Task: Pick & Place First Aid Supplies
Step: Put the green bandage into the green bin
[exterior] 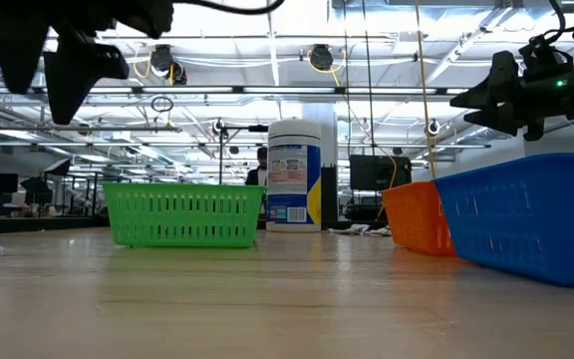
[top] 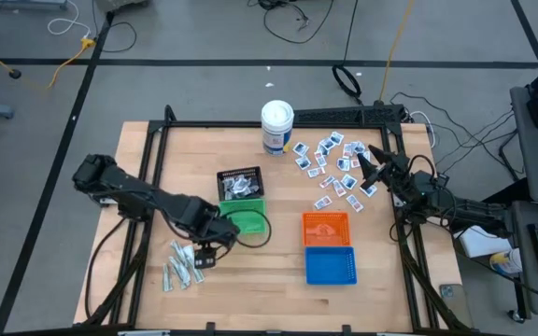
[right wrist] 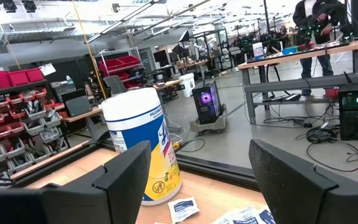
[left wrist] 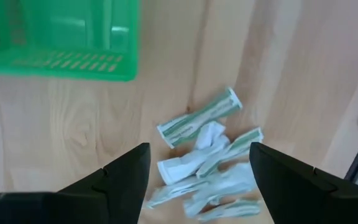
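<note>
A pale strip packet needs to be grabbed next by its narrow end [left wrist: 211, 132] with my left gripper, so that I can sort the strip packets into the green basket.
Pale narrow strip packets [top: 183, 267] lie in a loose pile on the wood near the table's near-left part. They also show between the fingers in the left wrist view, strip pile [left wrist: 207, 165]. My left gripper [top: 205, 252] hovers open just above that pile, beside the green basket [top: 245, 222]. White square packets with blue print [top: 334, 168] lie scattered on the far-right part of the table. My right gripper [top: 363, 161] hangs open above their right edge, raised off the table, and faces the white canister [right wrist: 143, 149]. A few squares [right wrist: 185, 208] show below it.
A black basket [top: 239, 183] holding several packets stands behind the green one. An orange basket [top: 326, 227] and a blue basket [top: 330, 265] sit in the near middle. The canister [top: 276, 126] stands at the far edge. Bare wood lies between the baskets and the near edge.
</note>
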Available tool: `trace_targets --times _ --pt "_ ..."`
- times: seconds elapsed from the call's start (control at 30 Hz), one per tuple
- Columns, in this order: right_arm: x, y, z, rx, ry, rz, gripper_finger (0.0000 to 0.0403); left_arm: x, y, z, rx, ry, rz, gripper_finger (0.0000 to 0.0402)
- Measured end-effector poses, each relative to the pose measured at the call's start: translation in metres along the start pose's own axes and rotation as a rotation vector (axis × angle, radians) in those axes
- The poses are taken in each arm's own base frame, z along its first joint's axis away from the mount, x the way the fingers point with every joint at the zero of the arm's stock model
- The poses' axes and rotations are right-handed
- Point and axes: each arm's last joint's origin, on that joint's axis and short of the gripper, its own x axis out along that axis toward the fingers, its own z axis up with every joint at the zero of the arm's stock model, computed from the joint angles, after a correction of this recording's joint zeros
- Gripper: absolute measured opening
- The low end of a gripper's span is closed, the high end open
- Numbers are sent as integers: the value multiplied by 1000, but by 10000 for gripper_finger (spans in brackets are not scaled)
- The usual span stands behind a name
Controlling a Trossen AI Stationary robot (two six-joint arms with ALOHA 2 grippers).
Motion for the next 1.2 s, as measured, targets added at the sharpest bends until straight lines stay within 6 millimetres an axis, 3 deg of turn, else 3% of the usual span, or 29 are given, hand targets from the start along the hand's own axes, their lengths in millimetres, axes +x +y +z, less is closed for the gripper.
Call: trace_targets --times 0.2,0.4,0.9,1.2 --pt "0 0 0 0 0 0 267 3 -15 -6 273 -13 -5 269" --pt "0 0 0 0 0 0 267 25 -27 -8 453 -52 -14 277" --pt "0 0 0 0 0 0 267 96 -27 -9 574 -40 15 254" --pt "0 0 0 0 0 0 267 112 -21 -12 603 -82 42 254"
